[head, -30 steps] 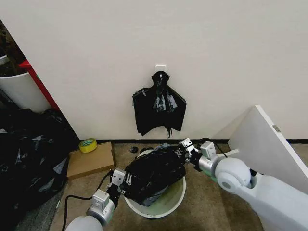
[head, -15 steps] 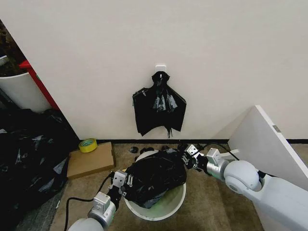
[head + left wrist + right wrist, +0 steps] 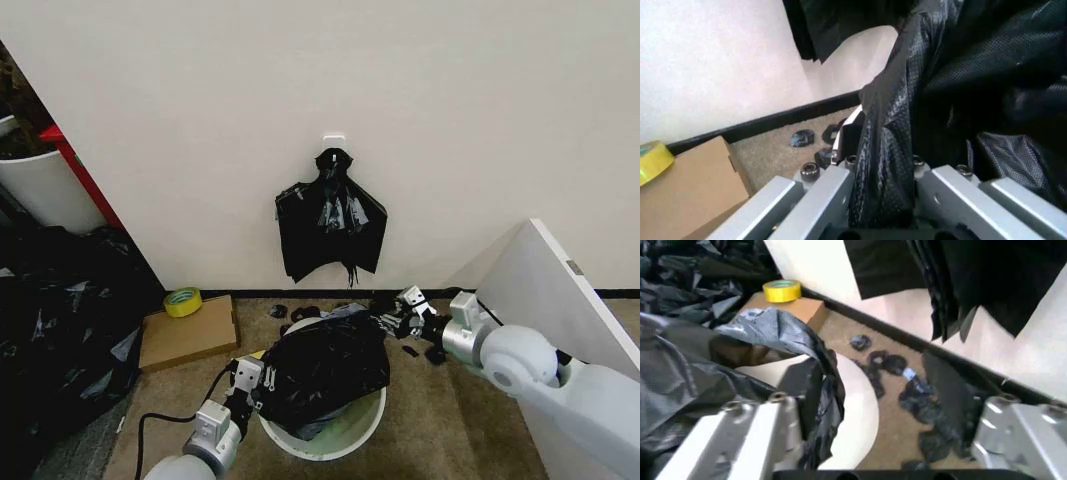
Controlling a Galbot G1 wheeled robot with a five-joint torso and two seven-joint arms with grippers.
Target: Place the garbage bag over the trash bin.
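Note:
My right gripper pinches the garbage bag by its loose edge flap above the trash bin's rim next. The garbage bag lies slack and bunched over the trash bin.
The glossy black garbage bag lies bunched on top of the white trash bin, hiding most of its mouth. At the bin's near left rim my left gripper is shut on the bag's edge. In the left wrist view a fold of bag runs between the two fingers of that gripper. Beyond the bin's far right rim, my right gripper stands open. In the right wrist view its jaws are wide apart, with a flap of bag draped against one finger above the bin's rim.
A knotted bunch of black bags hangs on the wall behind the bin. A cardboard box with a yellow tape roll sits to the left, beside a heap of black plastic. A white board leans at the right. Black scraps litter the floor.
My right gripper has moved right and away from the bag's middle toward the wall side. The bag has settled lower over the bin. The left gripper has hardly moved.

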